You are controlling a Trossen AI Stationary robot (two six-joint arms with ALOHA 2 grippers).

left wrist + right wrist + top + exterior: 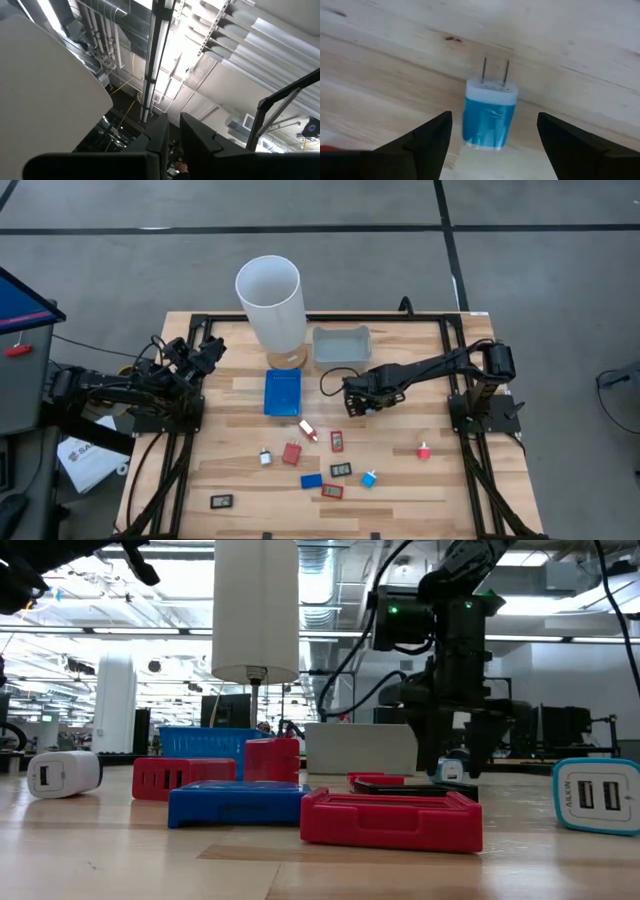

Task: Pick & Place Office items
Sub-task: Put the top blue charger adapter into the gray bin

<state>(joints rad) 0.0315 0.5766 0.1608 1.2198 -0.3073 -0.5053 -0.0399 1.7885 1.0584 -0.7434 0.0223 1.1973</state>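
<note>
I should close: the blue charger is between my right fingers.
My right gripper point(492, 132) is open and points down at the table's middle point(356, 402). Its fingers stand on either side of a small blue charger point(489, 119) with a white end and two metal prongs, which lies flat on the wood; they do not touch it. In the low view the gripper point(455, 768) hangs just above the table. Other office items lie toward the near edge: a red block point(291, 453), a blue rectangle point(311, 480), a black piece point(341, 470) and a red charger point(424, 451). My left gripper point(175, 127) waits at the table's left side point(203, 352), tipped upward, fingers almost together.
A flat blue tray point(282, 393) lies left of the right gripper, and a grey tray point(342, 343) sits at the far side. A tall white cylinder point(270, 300) stands beside it. A black piece point(221, 501) lies near the near-left corner. A black frame borders the table.
</note>
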